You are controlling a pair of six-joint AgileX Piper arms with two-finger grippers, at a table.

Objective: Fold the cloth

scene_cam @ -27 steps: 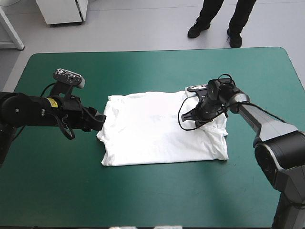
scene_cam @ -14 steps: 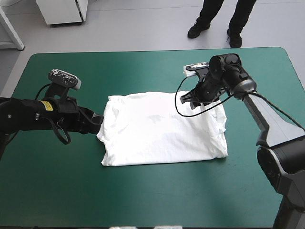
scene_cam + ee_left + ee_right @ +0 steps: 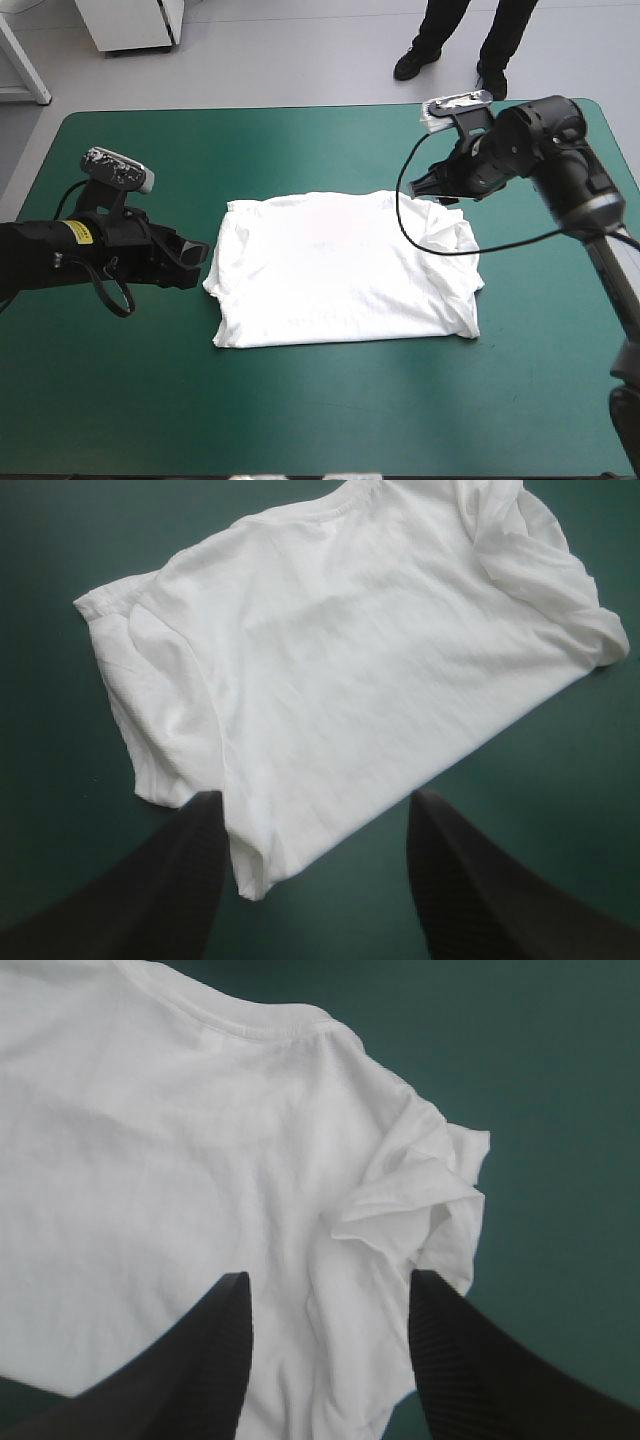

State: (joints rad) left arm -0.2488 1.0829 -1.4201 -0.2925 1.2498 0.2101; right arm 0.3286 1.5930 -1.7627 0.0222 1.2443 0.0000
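Note:
The white T-shirt is to be folded, so my right gripper will next grab it by its rumpled end with the bunched sleeve.
The white T-shirt lies folded into a rough rectangle at the table's middle, its right end rumpled. My left gripper is open just off the shirt's left edge, high over the teal-green cover. Seen from the left wrist, the T-shirt spreads ahead of the gripper, with one corner lying between the black fingers. My right gripper is open and raised above the shirt's far right corner. From the right wrist, the T-shirt shows a bunched sleeve fold ahead of the gripper.
Bare teal-green cover surrounds the shirt on all sides, with wide room toward the front edge. The table's far edge runs behind the shirt.
My right gripper has let go of the shirt's right end and risen up and back toward the far right. My left gripper has drawn back slightly to the left.

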